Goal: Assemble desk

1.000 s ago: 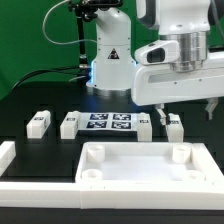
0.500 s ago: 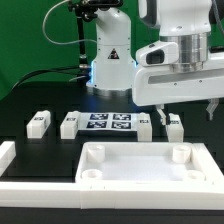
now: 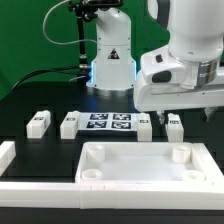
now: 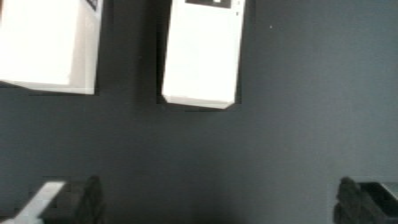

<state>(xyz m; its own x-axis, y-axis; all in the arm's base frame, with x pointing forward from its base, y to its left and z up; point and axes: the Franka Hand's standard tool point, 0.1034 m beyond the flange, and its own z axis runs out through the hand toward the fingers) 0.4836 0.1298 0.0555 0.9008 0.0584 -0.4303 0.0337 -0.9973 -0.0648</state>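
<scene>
The leg has to stand in the desk top's corner socket, so the robot's gripper should next grab its plain end beyond the tag.
The white desk top (image 3: 140, 168), a tray with a raised rim and round sockets in its corners, lies at the front. Several small white legs with tags lie in a row behind it: two on the exterior view's left (image 3: 38, 122) (image 3: 69, 124) and two on its right (image 3: 144, 125) (image 3: 175, 126). My gripper (image 3: 185, 113) hangs open and empty just above the right-hand legs. In the wrist view two legs (image 4: 203, 50) (image 4: 48, 45) lie on the black table ahead of the open gripper (image 4: 217, 205), and its dark fingertips (image 4: 63, 200) touch neither leg.
The marker board (image 3: 108, 122) lies between the two pairs of legs. The arm's white base (image 3: 110, 60) stands behind it, with cables above. A white raised border (image 3: 6, 158) runs along the table's front and its left in the exterior view.
My gripper has tilted but otherwise hardly moved. The legs and the desk top have not moved.
</scene>
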